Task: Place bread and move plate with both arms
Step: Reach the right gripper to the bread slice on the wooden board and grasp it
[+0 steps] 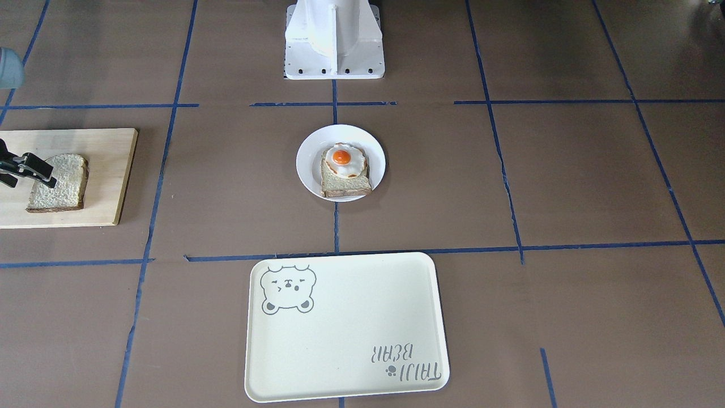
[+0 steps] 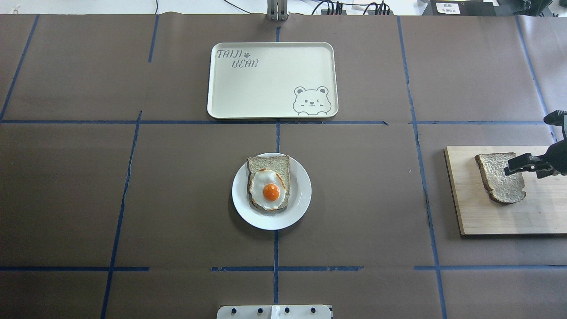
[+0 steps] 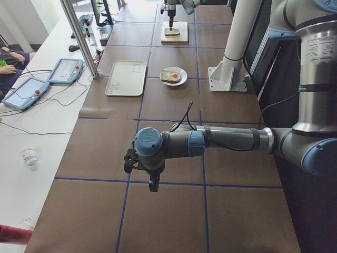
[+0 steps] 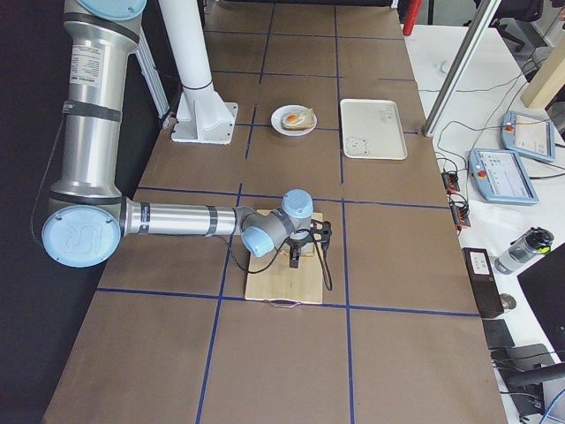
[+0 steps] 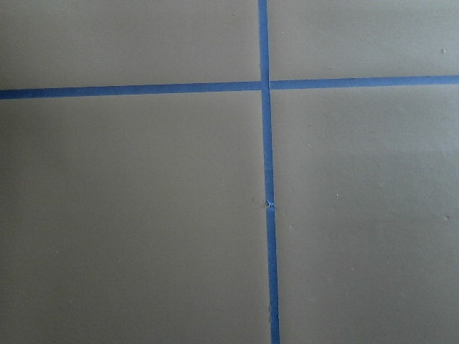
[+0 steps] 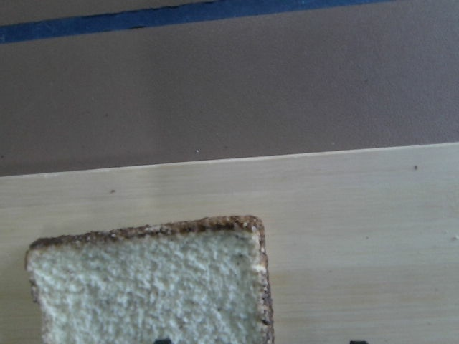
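My right gripper is to lay the bread over the egg on the white plate point(image 1: 344, 160), so next it should grab the slice by its crusted side edge.
The plain bread slice point(image 2: 500, 177) lies flat on a wooden board at the table's right end. It also shows in the front view point(image 1: 59, 181) and the right wrist view point(image 6: 150, 287). My right gripper point(image 2: 510, 169) is open just above the slice's edge, holding nothing. The white plate point(image 2: 302, 195) sits at the table's middle with an egg-topped slice point(image 2: 269, 184) on it. My left gripper point(image 3: 147, 176) hangs over bare table far from the plate. I cannot tell if it is open or shut.
The wooden board point(image 2: 531, 217) lies under the bread, near the table's right edge. A cream tray with a bear drawing point(image 2: 266, 88) lies beyond the plate. The white pedestal base point(image 1: 334, 39) stands behind the plate.
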Available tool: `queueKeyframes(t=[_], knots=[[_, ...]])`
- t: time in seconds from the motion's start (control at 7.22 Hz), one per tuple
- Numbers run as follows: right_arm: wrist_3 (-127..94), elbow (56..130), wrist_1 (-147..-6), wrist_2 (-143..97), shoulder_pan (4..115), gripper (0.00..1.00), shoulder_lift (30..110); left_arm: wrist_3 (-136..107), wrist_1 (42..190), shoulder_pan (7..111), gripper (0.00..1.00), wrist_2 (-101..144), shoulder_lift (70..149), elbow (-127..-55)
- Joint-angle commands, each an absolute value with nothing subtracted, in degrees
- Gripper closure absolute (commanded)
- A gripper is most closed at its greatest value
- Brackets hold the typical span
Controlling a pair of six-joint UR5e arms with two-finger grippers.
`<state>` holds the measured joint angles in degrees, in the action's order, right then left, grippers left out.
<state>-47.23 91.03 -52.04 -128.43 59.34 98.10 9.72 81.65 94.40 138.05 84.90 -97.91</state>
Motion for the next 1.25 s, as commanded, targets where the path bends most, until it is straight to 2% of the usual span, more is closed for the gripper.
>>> queueKeyframes(t=[0.0,0.28,0.42,0.55,0.83,0.97,1.11], knots=[[-47.29,90.97,-52.03,-128.41,59.33,0.28,98.09,9.76,81.65,94.39,0.0,138.08,84.9,-97.91],[-47.29,90.79,-52.12,-128.23,59.41,0.4,98.17,9.75,81.65,94.39,0.0,138.08,84.9,-97.91],[-47.29,90.7,-52.21,-128.06,59.33,0.41,98.09,9.76,81.65,94.39,0.0,138.08,84.99,-98.08],[-47.29,90.7,-52.21,-128.06,59.41,0.53,98.17,9.67,81.74,94.39,0.0,138.16,84.9,-98.26],[-47.29,90.88,-52.21,-128.06,59.41,0.87,98.17,9.67,81.65,94.39,0.0,138.08,85.08,-98.35],[-47.29,91.05,-52.21,-128.06,59.5,0.97,98.17,9.58,81.65,94.39,0.0,138.08,85.17,-98.7],[-47.29,91.14,-52.21,-128.06,59.5,1.0,98.17,9.58,81.65,94.39,0.0,138.08,85.17,-98.7]])
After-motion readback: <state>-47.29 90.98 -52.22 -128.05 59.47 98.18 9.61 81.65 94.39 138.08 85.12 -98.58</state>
